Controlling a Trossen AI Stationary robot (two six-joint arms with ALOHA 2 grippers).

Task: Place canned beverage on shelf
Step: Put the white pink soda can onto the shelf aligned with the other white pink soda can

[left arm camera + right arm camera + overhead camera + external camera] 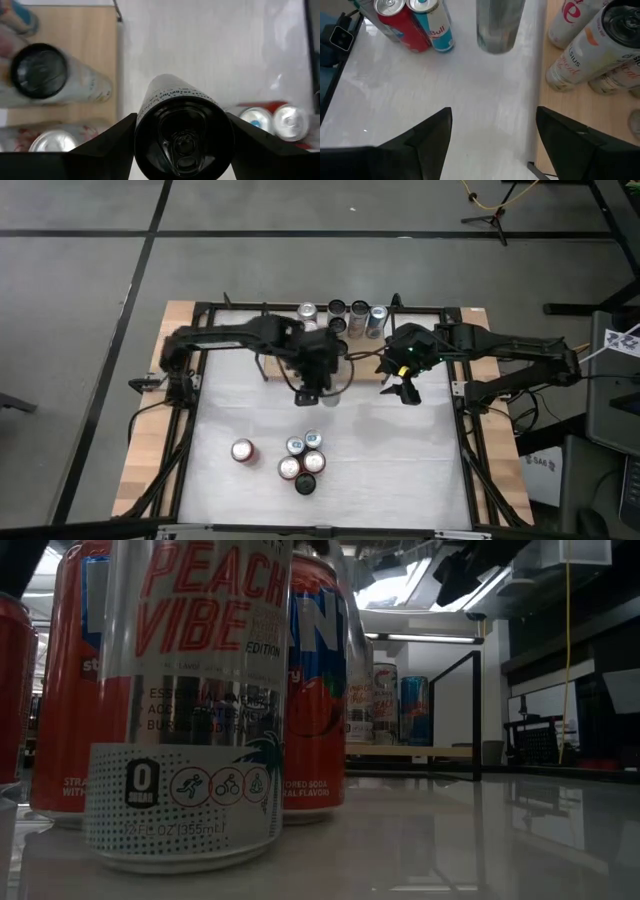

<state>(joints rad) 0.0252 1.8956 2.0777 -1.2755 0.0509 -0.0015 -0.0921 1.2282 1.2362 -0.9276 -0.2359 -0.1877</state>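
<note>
The black-topped can is high above the white table and would drop, so the robot should lower it about 10 cm onto the table before the left gripper releases it.
My left gripper (322,385) is shut on a slim can with a black top (182,135). It hangs over the white table just in front of the shelf (75,20). The right wrist view shows that can's silvery body (500,25). The light-wood shelf (580,115) at the far edge carries several upright cans (358,308). More cans (300,460) stand in a cluster near the table's front edge. My right gripper (405,388) stands open to the right of the held can, with nothing between its fingers (435,135). My left gripper pinches the can between its two fingers, one on each side of the body just below the top rim (142,125). The fingers come from above, slanting down. The can hangs below them, top up, its bottom end (495,47) appearing clear of the table.
A red can (400,20) and a blue-and-silver can (432,25) stand on the white table in front of the held can. A black rod upright (475,710) stands at the shelf's end. Black frame rails run along the table's sides (465,430). Bare white tabletop lies between the shelf and the front cluster.
</note>
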